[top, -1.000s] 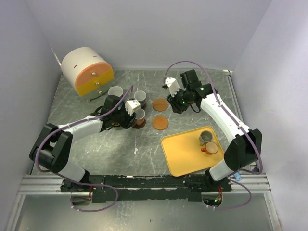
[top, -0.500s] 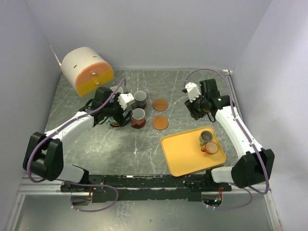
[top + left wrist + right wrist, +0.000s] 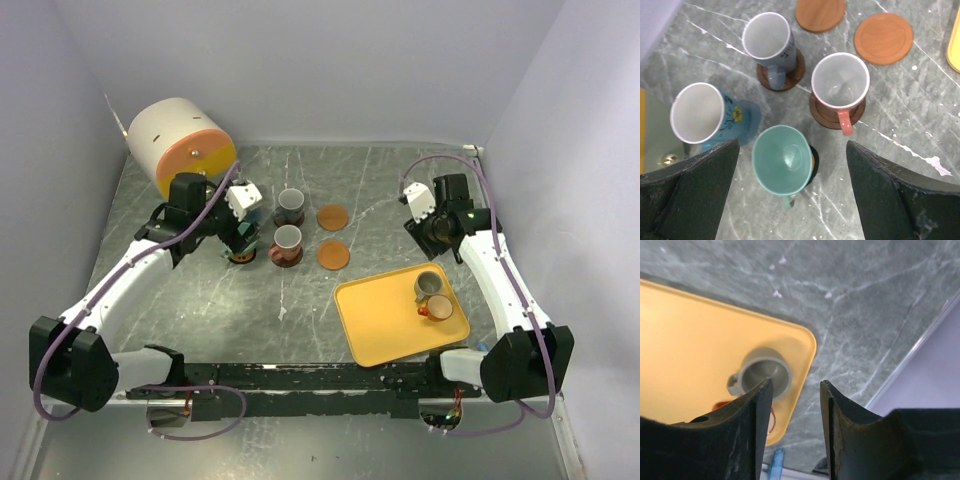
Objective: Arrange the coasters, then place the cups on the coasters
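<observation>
I need to pinch the olive-grey cup next with my right gripper by its rim [image 3: 438, 277] opposite its handle, to place it on an empty orange coaster.
In the left wrist view a teal cup [image 3: 781, 160] stands on a dark coaster [image 3: 813, 161] with a yellow-orange edge, below my wide-open left gripper [image 3: 790, 192]. Beyond it stand a blue cup [image 3: 702, 115], a grey cup [image 3: 769, 40] on a dark brown coaster [image 3: 781, 77], and a reddish cup [image 3: 840, 82] on another brown coaster [image 3: 837, 114]. Two orange coasters [image 3: 332, 217] [image 3: 333, 256] lie bare. My right gripper [image 3: 425, 215] hovers open and empty above the tray's far corner, over an olive-grey cup [image 3: 762, 372]. An orange cup [image 3: 438, 307] sits beside that one.
The yellow tray [image 3: 385, 320] lies at the front right with both remaining cups near its right edge. A big white-and-orange cylinder [image 3: 180, 145] lies in the back left corner. Walls close the table on three sides; a metal rim [image 3: 910, 355] runs along the right.
My left gripper has opened wide, let go of the reddish cup and drawn back to the left. My right arm has swung right, away from the coasters toward the tray, its jaws widening slightly.
</observation>
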`<state>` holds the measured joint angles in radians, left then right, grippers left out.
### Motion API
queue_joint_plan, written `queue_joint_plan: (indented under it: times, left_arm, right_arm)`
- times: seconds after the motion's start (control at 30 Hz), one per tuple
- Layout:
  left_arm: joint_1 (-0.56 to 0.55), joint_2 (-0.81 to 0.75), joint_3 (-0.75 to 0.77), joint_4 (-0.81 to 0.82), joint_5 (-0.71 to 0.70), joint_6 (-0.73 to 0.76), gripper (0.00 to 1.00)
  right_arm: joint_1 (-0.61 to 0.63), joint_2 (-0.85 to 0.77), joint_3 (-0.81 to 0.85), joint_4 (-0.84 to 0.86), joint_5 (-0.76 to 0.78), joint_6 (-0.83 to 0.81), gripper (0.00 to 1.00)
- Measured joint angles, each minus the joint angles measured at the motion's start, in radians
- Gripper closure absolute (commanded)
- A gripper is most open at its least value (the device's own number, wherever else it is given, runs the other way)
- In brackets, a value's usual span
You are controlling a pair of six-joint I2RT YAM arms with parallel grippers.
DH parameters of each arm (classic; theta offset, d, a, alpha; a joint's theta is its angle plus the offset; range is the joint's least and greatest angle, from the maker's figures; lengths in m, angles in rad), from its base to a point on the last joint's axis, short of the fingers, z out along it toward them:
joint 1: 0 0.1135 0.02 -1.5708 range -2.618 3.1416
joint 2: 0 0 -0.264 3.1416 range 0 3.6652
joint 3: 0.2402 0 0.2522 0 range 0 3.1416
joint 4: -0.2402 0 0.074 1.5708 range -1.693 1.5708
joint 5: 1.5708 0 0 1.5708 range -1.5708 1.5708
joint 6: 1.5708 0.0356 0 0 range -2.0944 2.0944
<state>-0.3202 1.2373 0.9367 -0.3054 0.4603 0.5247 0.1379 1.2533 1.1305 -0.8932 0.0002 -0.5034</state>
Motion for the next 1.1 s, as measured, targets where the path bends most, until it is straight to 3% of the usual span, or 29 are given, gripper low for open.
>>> queue_joint_plan:
  times: [0.33, 1.1]
  left_arm:
    - [0.04, -0.025, 0.023, 0.001, -0.065, -0.005, 0.01]
    - [0.044, -0.025, 0.021, 0.009, -0.092, -0.009, 0.01]
  right_arm:
    - [-0.086, 0.036, -0.087, -0.037, 0.023, -0.132, 0.36]
    - [-0.088, 0.239, -0.16, 0.009, -0.012, -0.244, 0.75]
